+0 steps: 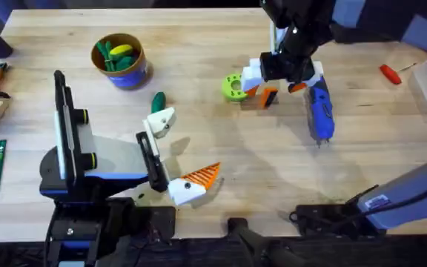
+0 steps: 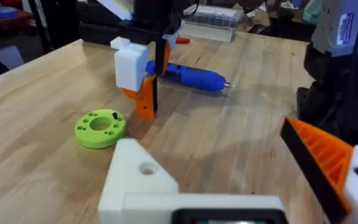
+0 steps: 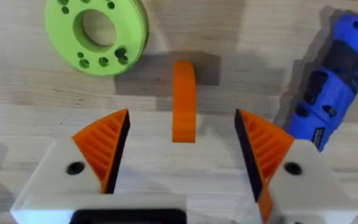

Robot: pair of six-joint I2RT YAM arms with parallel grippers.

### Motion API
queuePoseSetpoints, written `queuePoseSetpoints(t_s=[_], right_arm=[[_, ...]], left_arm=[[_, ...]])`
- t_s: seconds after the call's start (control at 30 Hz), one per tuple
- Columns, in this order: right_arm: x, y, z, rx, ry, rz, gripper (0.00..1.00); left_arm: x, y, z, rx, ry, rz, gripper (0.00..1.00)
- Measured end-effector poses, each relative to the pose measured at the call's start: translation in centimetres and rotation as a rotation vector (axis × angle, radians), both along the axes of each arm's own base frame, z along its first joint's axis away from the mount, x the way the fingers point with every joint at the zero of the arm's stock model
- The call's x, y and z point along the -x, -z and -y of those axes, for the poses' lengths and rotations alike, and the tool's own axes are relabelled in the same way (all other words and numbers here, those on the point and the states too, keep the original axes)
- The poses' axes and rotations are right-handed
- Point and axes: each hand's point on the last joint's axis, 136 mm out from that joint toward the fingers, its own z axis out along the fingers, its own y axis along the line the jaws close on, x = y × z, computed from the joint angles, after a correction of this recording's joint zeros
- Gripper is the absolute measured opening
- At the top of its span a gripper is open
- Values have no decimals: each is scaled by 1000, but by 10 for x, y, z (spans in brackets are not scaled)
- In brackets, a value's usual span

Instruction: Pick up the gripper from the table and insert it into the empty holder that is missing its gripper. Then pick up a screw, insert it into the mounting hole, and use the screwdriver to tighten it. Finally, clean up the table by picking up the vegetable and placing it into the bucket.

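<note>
My right gripper grabs the small orange fingertip by its flat sides next, to fit it into the empty white holder (image 1: 161,122).
The orange piece (image 3: 184,99) (image 1: 267,97) (image 2: 146,99) stands on edge on the table. My right gripper (image 3: 182,134) (image 1: 274,84) hangs open just over it, one pad on each side, not touching. My left gripper (image 1: 178,152) (image 2: 229,155) is open. One of its fingers is the bare white holder (image 1: 161,122) (image 2: 138,180); the other carries an orange pad. The blue screwdriver (image 1: 319,113) (image 3: 331,87) lies right of the right gripper. The dark green vegetable (image 1: 158,101) lies beside the holder. The bucket (image 1: 133,74) stands at the back left. I cannot make out a screw for certain.
A lime-green disc (image 1: 233,87) (image 3: 96,28) with holes lies left of the orange piece; a small dark item sits in one hole. The bucket holds green and yellow toys. A red-handled tool (image 1: 390,73) lies far right. Clutter lines the left table edge.
</note>
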Motion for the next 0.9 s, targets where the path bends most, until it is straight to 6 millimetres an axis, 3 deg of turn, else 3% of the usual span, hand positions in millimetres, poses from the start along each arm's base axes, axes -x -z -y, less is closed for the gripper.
queuePoseSetpoints(t_s=[0.2,0.6,0.83,0.9], right_arm=[[0,11,0,13,-3,-30,925],[1,15,-1,8,-1,-44,601],[0,15,0,8,-2,-44,278],[0,15,0,8,-5,-43,111]], left_arm=[[0,0,0,0,0,0,986],[0,0,0,0,0,0,985],[0,0,0,0,0,0,986],[0,0,0,0,0,0,986]])
